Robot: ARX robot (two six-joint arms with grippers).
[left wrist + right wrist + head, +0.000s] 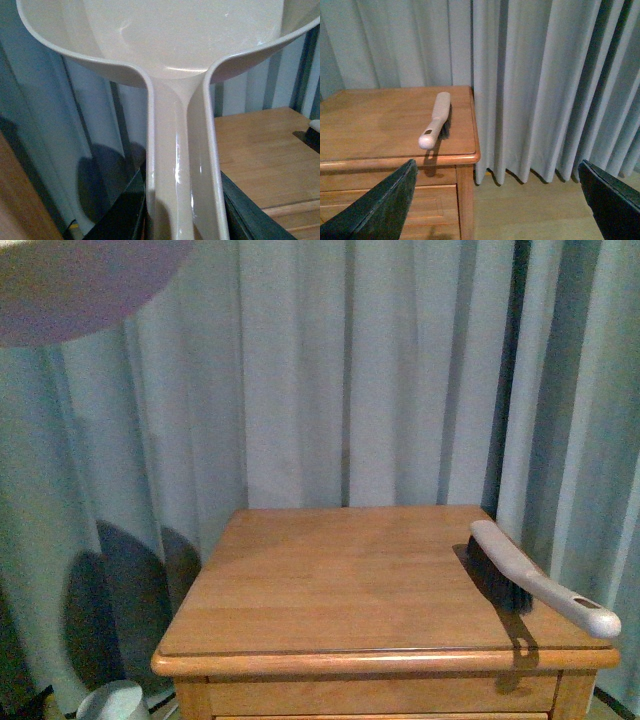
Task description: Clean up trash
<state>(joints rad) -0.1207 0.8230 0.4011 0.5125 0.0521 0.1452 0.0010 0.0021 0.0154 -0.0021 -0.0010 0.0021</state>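
Observation:
I need to grab the brush next with my right gripper by its pale handle [570, 605], so its dark bristles stay free to sweep up trash.
No crumpled white wad of trash shows in any view. My left gripper [182, 212] is shut on the handle of the pinkish-beige dustpan [180, 40], whose scoop fills the left wrist view and looks empty. It is held in the air to the left of the wooden table [260, 155]. A corner of the dustpan [80, 280] shows at the top left of the front view. My right gripper [495, 205] is open and empty, over the floor beside the table's right corner, with its dark fingers [375, 210] wide apart.
A hand brush [530, 580] with a pale handle and dark bristles lies on the table [330, 580] near its right edge, handle over the front corner; it also shows in the right wrist view [436, 120]. Grey curtains [350, 370] hang behind. A pale round container [110, 702] stands on the floor at the lower left.

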